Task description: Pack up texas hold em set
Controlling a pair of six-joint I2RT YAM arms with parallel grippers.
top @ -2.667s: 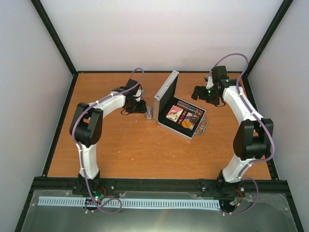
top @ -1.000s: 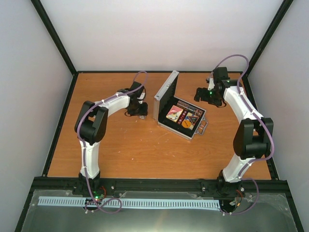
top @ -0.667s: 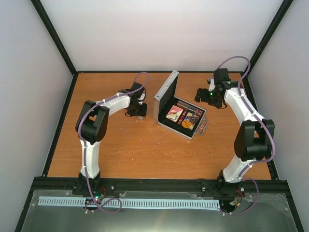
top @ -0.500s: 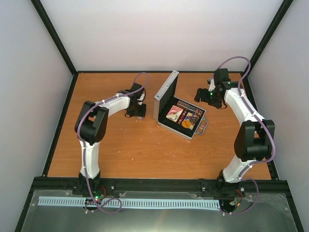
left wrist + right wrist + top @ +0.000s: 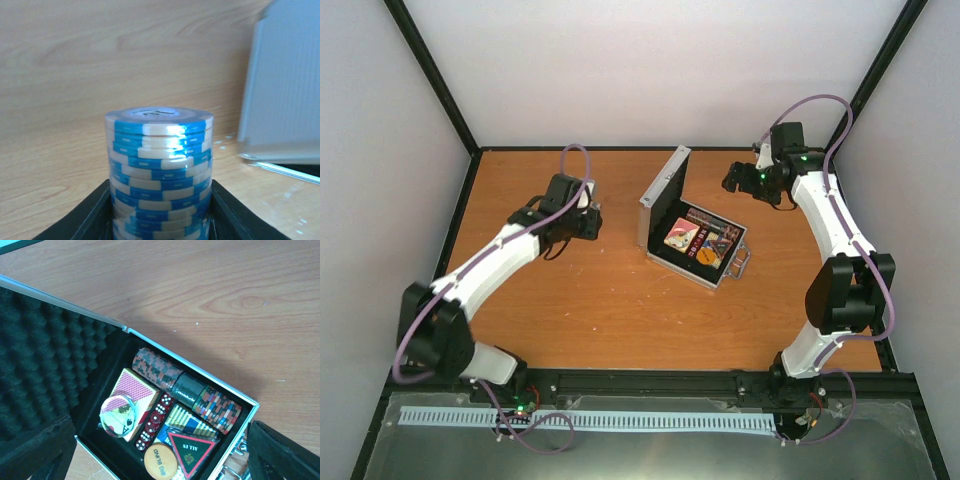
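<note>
I should grab the blue-and-white chip stack by its rounded sides with my right gripper, and that leaves the stack's far end free to enter the case.
The silver case (image 5: pixel 732 262) lies open mid-table with its lid (image 5: pixel 663 192) upright. In the right wrist view it holds red-black, black and multicolour chip stacks (image 5: pixel 160 371), a red-backed deck (image 5: pixel 134 387), red dice (image 5: pixel 156 418), a blue-yellow deck (image 5: pixel 186 421), the triangle (image 5: pixel 192 450) and the orange disc (image 5: pixel 159 461). My left gripper (image 5: pixel 588 222) is shut on a blue-and-white chip stack (image 5: pixel 159 165), held upright left of the case, with the lid's silver outside (image 5: pixel 285 85) to its right. My right gripper (image 5: pixel 735 180) hovers open and empty over the case's far right side, fingers (image 5: pixel 40 450) wide apart.
A clear round disc with an ace picture (image 5: pixel 117 415) lies on the red-backed deck. The lid's lining is black egg-crate foam (image 5: pixel 40 355). The case handle (image 5: pixel 740 262) points toward the near right. Black frame rails border the wooden table (image 5: pixel 570 310).
My left gripper closed on the blue-white stack beside the lid, then lifted it and drew back left. My right gripper rose and moved slightly toward the back.
</note>
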